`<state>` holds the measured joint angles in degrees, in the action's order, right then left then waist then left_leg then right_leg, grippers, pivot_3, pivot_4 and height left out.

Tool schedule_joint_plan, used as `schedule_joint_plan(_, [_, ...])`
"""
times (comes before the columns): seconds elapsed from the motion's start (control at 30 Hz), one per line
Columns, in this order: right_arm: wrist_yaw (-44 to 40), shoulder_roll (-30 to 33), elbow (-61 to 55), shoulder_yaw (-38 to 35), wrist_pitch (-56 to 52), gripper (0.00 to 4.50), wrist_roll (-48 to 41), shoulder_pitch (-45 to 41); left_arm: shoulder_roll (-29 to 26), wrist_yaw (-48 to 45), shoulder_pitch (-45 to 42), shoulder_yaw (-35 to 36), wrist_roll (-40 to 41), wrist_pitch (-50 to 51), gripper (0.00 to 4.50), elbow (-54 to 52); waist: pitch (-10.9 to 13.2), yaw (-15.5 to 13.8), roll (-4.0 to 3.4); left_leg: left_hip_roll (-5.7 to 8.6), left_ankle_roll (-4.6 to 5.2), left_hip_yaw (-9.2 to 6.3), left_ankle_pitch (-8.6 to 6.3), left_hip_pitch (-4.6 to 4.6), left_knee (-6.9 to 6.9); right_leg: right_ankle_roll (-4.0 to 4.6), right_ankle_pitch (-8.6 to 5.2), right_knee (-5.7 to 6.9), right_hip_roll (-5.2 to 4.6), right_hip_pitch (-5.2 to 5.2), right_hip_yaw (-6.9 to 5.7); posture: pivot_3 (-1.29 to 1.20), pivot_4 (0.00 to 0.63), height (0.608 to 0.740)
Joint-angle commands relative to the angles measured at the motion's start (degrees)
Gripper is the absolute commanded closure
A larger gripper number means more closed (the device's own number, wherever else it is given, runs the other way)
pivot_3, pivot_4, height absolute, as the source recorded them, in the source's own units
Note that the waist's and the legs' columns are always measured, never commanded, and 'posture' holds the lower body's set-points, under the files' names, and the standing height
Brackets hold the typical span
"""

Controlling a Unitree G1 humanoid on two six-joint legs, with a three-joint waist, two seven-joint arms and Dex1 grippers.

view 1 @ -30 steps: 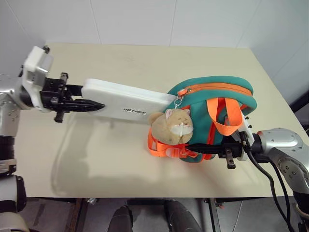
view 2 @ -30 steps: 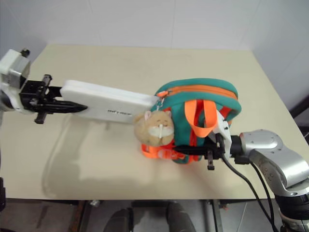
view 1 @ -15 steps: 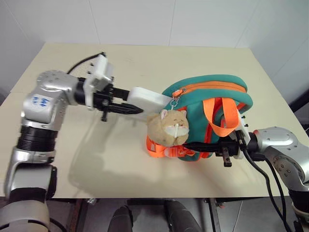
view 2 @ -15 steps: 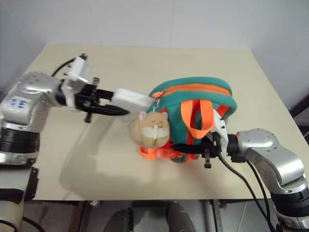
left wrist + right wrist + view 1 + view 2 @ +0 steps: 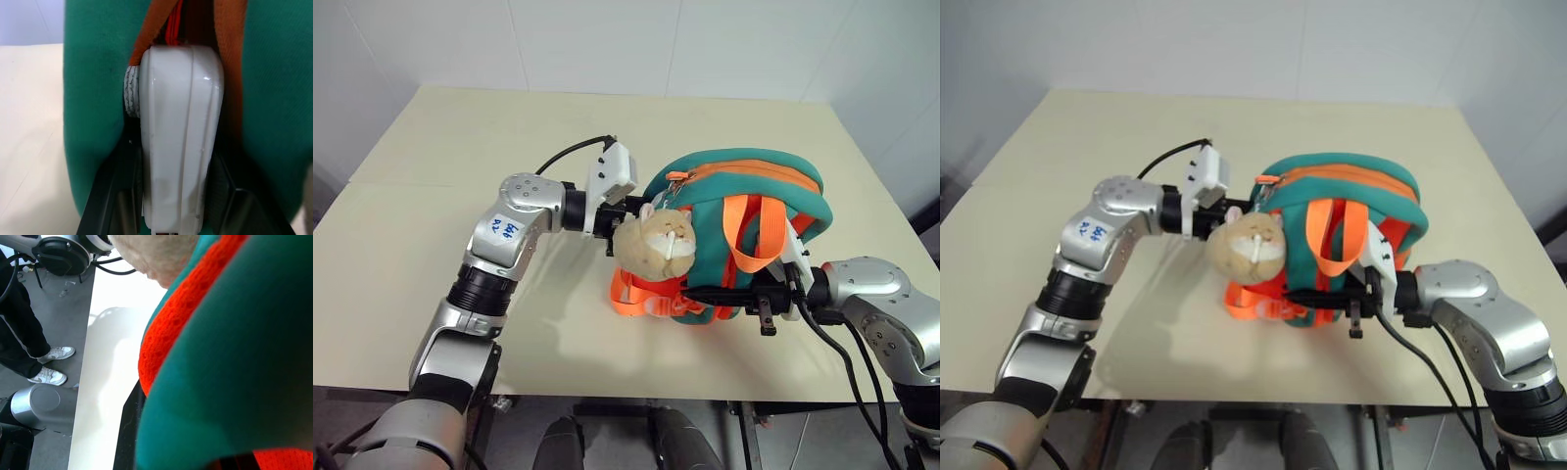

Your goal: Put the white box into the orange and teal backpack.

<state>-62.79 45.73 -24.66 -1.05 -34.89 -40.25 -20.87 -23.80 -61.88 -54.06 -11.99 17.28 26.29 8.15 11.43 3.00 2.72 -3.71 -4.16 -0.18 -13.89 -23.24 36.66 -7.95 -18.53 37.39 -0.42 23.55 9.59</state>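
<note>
I should open my left gripper now. The far end of the white box is inside the teal opening (image 5: 198,27) in the left wrist view, so the box would stay in the backpack.
The orange and teal backpack (image 5: 734,176) lies on the table with its zipped mouth facing my left arm, and a tan plush toy (image 5: 656,245) hangs in front of that mouth. In the left wrist view the white box (image 5: 181,122) sits between my left gripper's black fingers (image 5: 122,196), its far end pushed into the teal opening. My left gripper (image 5: 625,211) is shut on the box right at the opening, partly hidden behind the plush toy. At the backpack's lower near edge my right gripper (image 5: 703,292) is shut on the teal and orange fabric (image 5: 220,382).
The beige table (image 5: 440,127) has bare room to the left, behind and in front of the backpack. Loose orange straps (image 5: 636,299) lie under the plush toy. A person's legs and shoes (image 5: 49,374) stand on the floor beside the table.
My left arm has swung to the right and carried the white box into the backpack's mouth, so most of the box is now hidden inside. The right gripper has kept its hold and place.
</note>
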Motion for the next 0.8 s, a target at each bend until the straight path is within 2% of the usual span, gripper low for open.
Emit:
schedule_joint_plan(0.03, [0.3, -0.3, -1.7, -0.5, 0.8, 4.49, -0.2, 0.1, 0.8, 0.9, -2.4, 0.0, -0.8, -0.3, 3.27, -0.6, 0.0, 0.0, 0.00, 0.00, 0.00, 0.00, 0.00, -0.01, 0.02, -0.01, 0.01, 0.00, 0.00, 0.00, 0.01, 0.00, 0.150, 0.740])
schedule_joint_plan(0.27, [0.9, -0.8, -1.6, -0.1, 1.0, 4.49, 0.1, 0.0, 2.1, 1.3, -4.6, -0.2, -1.6, 1.2, 3.27, 0.0, 0.0, 0.0, 0.00, 0.01, 0.01, 0.00, 0.00, -0.01, 0.07, -0.03, 0.02, -0.01, 0.00, -0.03, 0.03, 0.00, 0.150, 0.740])
schedule_joint_plan(0.37, [1.1, -0.9, -1.8, -0.1, 1.0, 4.49, 0.2, 0.0, 1.4, 3.0, -6.5, -1.4, -3.4, 6.1, 2.29, 0.4, 0.0, 0.1, 0.00, 0.01, 0.01, -0.02, 0.00, -0.02, 0.07, -0.03, 0.02, -0.01, 0.01, -0.02, 0.03, 0.00, 0.150, 0.740])
schedule_joint_plan(0.6, [1.3, -0.7, -1.8, -0.3, 0.8, 4.49, 0.2, 0.0, -3.1, 0.1, -8.2, 0.5, -2.3, 8.4, 0.19, -1.2, 0.0, 0.3, -0.01, 0.01, 0.01, -0.03, -0.01, -0.02, 0.01, -0.03, 0.01, -0.01, 0.04, 0.00, 0.03, 0.00, 0.150, 0.740])
schedule_joint_plan(0.63, [1.3, -0.7, -1.7, -0.3, 0.9, 4.49, 0.3, -0.1, -4.6, -1.4, -8.0, 0.6, -1.9, 8.7, 0.02, -2.0, 0.0, 0.4, -0.01, 0.01, 0.01, -0.03, -0.01, -0.02, 0.01, -0.03, 0.01, 0.00, 0.04, 0.01, 0.03, 0.00, 0.150, 0.740])
schedule_joint_plan(0.8, [1.2, -0.6, -1.5, -0.5, 1.0, 4.49, 0.5, -0.1, -10.7, -6.3, -6.9, 3.2, 1.9, 10.8, 0.00, -6.3, 0.0, 0.3, -0.03, 0.00, 0.01, -0.02, -0.01, 0.00, -0.12, 0.01, -0.03, 0.00, 0.04, 0.05, 0.04, 0.00, 0.150, 0.740])
